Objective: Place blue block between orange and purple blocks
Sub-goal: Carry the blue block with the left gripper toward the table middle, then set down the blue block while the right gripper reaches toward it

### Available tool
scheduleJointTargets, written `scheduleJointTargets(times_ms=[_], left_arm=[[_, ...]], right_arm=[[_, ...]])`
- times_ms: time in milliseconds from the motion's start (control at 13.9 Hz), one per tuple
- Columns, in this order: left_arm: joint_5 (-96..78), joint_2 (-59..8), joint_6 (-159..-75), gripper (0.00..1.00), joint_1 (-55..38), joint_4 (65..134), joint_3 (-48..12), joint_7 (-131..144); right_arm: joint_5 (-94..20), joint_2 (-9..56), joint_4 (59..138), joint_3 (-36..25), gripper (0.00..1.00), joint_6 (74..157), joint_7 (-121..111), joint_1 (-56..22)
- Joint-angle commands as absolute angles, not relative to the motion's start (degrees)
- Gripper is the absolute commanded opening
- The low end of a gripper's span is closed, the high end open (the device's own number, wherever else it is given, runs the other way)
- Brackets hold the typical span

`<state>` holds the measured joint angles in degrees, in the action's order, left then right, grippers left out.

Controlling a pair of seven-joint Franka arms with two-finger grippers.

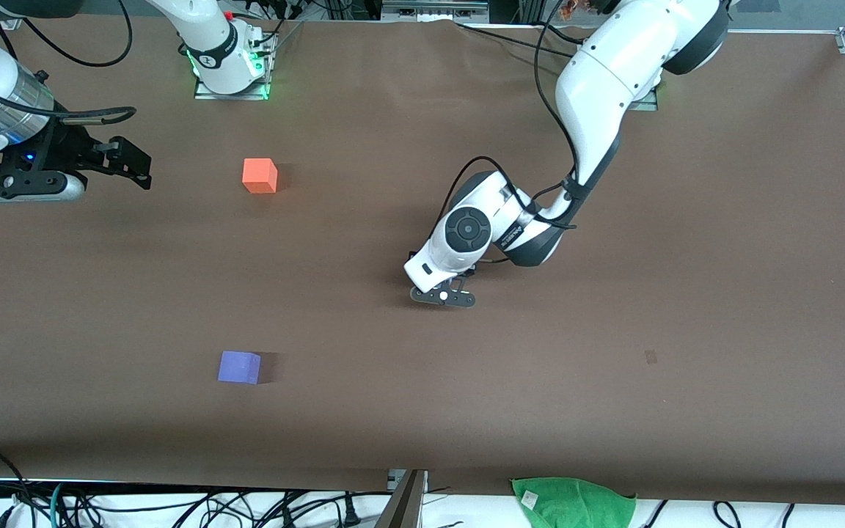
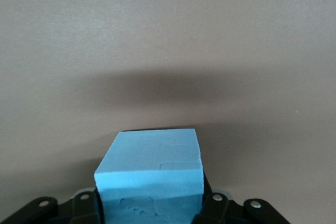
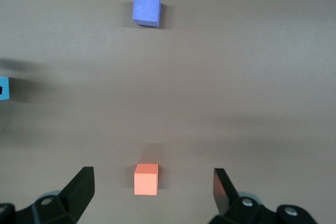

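Note:
In the left wrist view the blue block's lower edge (image 2: pixel 157 130) meets the block's shadow on the tabletop, so my left gripper releases it next.
The blue block (image 2: pixel 152 174) sits between the fingers of my left gripper (image 2: pixel 149 203), which is shut on it. In the front view the left gripper (image 1: pixel 443 296) is low over the middle of the table, and the hand hides the block. The orange block (image 1: pixel 260 176) lies toward the right arm's end. The purple block (image 1: pixel 239 367) lies nearer to the front camera than the orange block. My right gripper (image 1: pixel 140 167) is open and empty, held up at the right arm's end. Its wrist view shows the orange block (image 3: pixel 146 179), the purple block (image 3: pixel 147 9) and an edge of the blue block (image 3: pixel 3 87).
A green cloth (image 1: pixel 573 501) lies off the brown table's near edge, among cables. A small dark mark (image 1: pixel 650 356) is on the table (image 1: pixel 686 257) toward the left arm's end.

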<state>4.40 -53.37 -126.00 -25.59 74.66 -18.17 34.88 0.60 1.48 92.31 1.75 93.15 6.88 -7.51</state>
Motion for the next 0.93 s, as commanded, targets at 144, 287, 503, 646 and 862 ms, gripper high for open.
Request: scheduleJointTargets(times_ms=[144, 287, 503, 646, 862], left_arm=[[4.74, -53.88, -126.12, 1.00, -28.83, 72.77, -14.77, 36.57], [4.66, -51.08, -125.34, 1.00, -27.95, 72.77, -14.85, 36.48], [4.57, -43.71, -117.45, 1.00, -27.78, 72.86, -15.12, 36.39], [4.66, -38.52, -110.60, 1.00, -25.68, 72.86, -15.12, 36.21], [3.87, -31.75, -99.97, 1.00, -19.36, 72.77, -15.38, 26.94]], right_arm=[[0.44, 2.20, 92.20, 1.85, 1.00, 93.96, 6.77, -7.56], [0.26, 3.59, 92.29, 1.85, 1.00, 93.87, 7.64, -7.47], [0.18, 4.21, 92.29, 2.02, 1.00, 94.04, 7.56, -7.65], [0.35, 7.19, 92.29, 2.20, 1.00, 93.34, 7.30, -8.69], [1.05, 12.53, 92.29, 2.20, 1.00, 93.87, 6.85, -10.89]])
